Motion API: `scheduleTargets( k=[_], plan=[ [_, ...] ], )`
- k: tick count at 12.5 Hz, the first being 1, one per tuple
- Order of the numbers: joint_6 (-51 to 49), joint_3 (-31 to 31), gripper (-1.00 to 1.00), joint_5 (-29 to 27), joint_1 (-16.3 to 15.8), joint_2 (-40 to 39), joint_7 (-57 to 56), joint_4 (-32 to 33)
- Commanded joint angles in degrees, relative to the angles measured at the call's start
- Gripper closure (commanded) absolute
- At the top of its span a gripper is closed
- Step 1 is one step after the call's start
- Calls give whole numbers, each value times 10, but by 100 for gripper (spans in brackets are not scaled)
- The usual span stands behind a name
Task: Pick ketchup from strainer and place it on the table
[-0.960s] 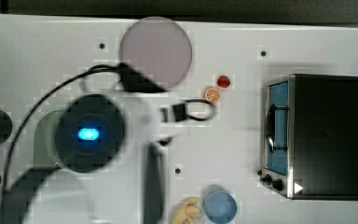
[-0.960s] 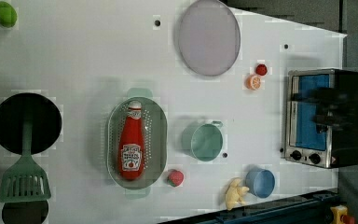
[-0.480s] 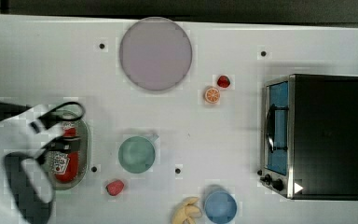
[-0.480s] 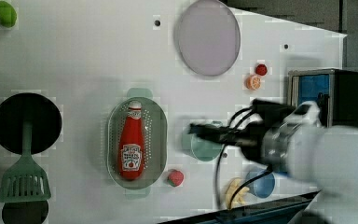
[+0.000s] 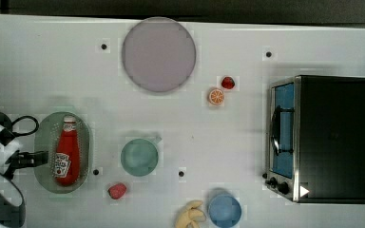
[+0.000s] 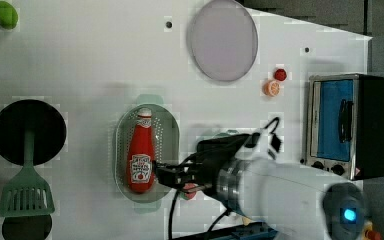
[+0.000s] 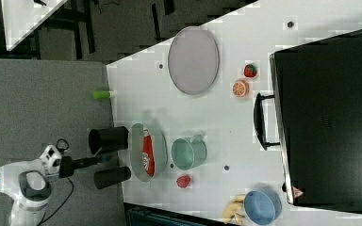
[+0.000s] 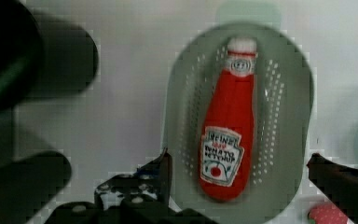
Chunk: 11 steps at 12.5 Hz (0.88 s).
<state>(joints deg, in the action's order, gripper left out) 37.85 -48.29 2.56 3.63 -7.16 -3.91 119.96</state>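
I will next take hold of the ketchup [image 8: 228,135] by its labelled base end [image 8: 222,160] with my gripper, so that I can move the ketchup from the strainer to the table.
The red ketchup [image 5: 67,154] with its white cap lies lengthwise in the pale green strainer [image 5: 43,142] on the white table [image 5: 52,71], at the top view's left. My gripper [image 5: 38,157] hangs above the strainer, open and holding nothing. In the wrist view the ketchup [image 8: 228,135] lies on the strainer [image 8: 279,116], and my gripper [image 8: 238,158] spans its labelled end, one finger on each side, apart from the bottle. The left view shows the gripper [image 6: 166,175] over the right rim of the strainer [image 6: 166,130], beside the ketchup [image 6: 141,155].
A teal cup [image 5: 139,156] and a small red fruit [image 5: 117,191] sit just right of the strainer in the top view. A lilac plate [image 5: 158,53], a toaster oven [image 5: 323,137], a blue bowl [image 5: 224,210] and a banana [image 5: 190,216] lie further off. Black pans [image 6: 27,131] and a green spatula [image 6: 26,195] stand beyond the strainer.
The arm has swung from the middle of the table over to the strainer, leftward in the top view. The jaws stayed open and the ketchup has not moved.
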Motion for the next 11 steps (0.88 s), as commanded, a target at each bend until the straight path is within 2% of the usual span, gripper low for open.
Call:
scheduleTargets(
  k=[1, 5, 11],
  plan=[
    [52, 14, -100, 33, 14, -43, 56, 38],
    [126, 16, -100, 95, 8, -130, 102, 58],
    [183, 26, -100, 203, 4, -251, 206, 53]
  ],
)
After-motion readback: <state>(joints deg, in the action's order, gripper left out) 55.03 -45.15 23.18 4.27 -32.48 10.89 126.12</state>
